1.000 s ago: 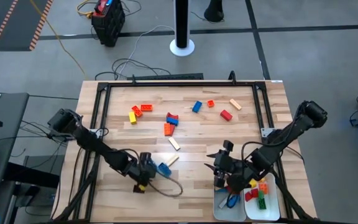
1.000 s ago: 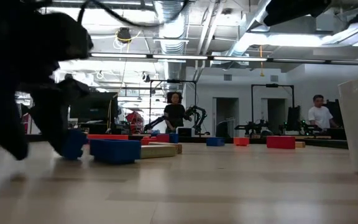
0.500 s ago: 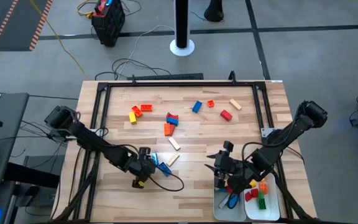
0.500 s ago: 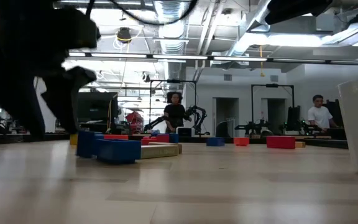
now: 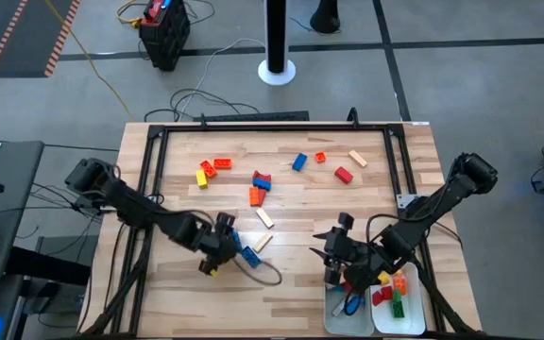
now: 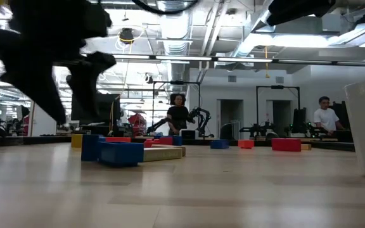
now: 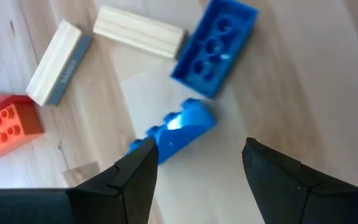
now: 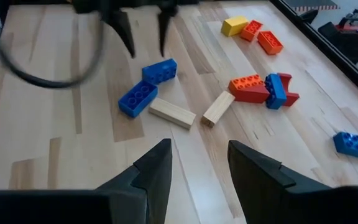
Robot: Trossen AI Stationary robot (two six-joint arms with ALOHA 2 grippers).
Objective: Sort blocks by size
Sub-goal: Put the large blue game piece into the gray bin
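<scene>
My left gripper's fingers are above the large blue block (image 7: 178, 129) and would miss it if they closed now, so they need to come down first, then close.
Two large blue blocks lie on the table's near left part: one (image 7: 180, 129) on its side and one (image 7: 213, 46) lying studs down. My left gripper (image 7: 197, 174) hovers open above the one on its side, its fingers either side and clear of it; the right wrist view shows it (image 8: 145, 28) over that block (image 8: 160, 70). Two tan blocks (image 8: 171, 112) (image 8: 218, 107) lie beside them. More blocks are scattered toward the far edge (image 5: 258, 184). My right gripper (image 8: 197, 168) hangs open and holds nothing, by the trays (image 5: 332, 323).
Two white trays sit at the near right; the right one (image 5: 417, 319) holds red, green and orange blocks, the left one a blue piece. A black frame (image 5: 272, 127) rims the table. A loose cable loop (image 5: 267, 276) lies near the left gripper. People stand in the room behind.
My left gripper has risen off the table beside the large blue block that lies on its side and gone a little toward the far edge, rolling about its own axis. Its finger gap looks the same. That large blue block stays on the table below the gripper.
</scene>
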